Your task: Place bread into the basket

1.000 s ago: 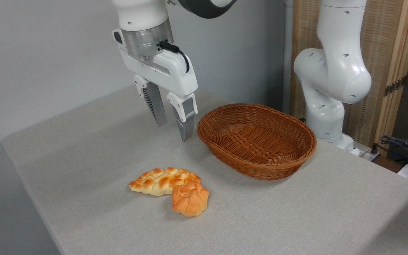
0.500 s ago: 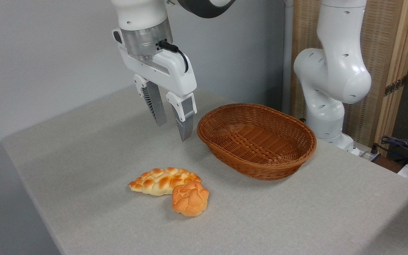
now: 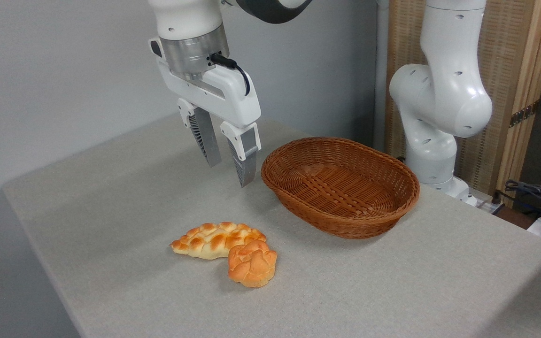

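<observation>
I need to get the small golden bun into the wicker basket (image 3: 341, 185), so next I will grab it by its knotted top (image 3: 251, 260).
The bread (image 3: 252, 264), a small knotted golden bun, lies on the grey table near the front, touching the right end of a longer braided loaf. The oval brown wicker basket (image 3: 341, 185) stands empty to the right and further back. My gripper (image 3: 229, 173) hangs in the air above the table, left of the basket's rim and well behind the bun. Its two ribbed fingers point down, open, with nothing between them.
The longer braided loaf (image 3: 216, 239) lies just left of the bun. The arm's white base (image 3: 435, 117) rises behind the basket at the right. A wooden screen (image 3: 510, 70) and cables (image 3: 540, 197) are at the far right. The table's left edge (image 3: 21, 220) drops off.
The gripper has shifted very slightly; bun, loaf and basket have not moved.
</observation>
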### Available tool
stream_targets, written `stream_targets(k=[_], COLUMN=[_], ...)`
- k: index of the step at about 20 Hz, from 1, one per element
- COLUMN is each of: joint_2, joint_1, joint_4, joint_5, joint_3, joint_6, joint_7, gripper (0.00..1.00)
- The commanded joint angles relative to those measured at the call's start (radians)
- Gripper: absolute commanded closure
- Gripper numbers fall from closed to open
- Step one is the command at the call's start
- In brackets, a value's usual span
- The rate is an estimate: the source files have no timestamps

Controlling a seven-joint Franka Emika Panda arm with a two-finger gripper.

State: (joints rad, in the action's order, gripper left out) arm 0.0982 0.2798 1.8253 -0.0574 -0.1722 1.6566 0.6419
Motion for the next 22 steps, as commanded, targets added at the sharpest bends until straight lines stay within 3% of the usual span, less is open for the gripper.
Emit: stream_targets(k=[1,15,19,22], joint_2=[0.018,0.003,0.008,0.003], joint_1=[0.009,0.007,-0.001,-0.001], joint_4=[0.012,0.017,0.028,0.066], joint_5=[0.002,0.004,0.056,0.056], joint_3=[-0.001,-0.004,-0.012,-0.043], joint_6=[-0.011,0.014,0.032,0.109], joint_7=[-0.016,0.016,0.102,0.113], gripper=[0.0,0.0,0.0,0.0])
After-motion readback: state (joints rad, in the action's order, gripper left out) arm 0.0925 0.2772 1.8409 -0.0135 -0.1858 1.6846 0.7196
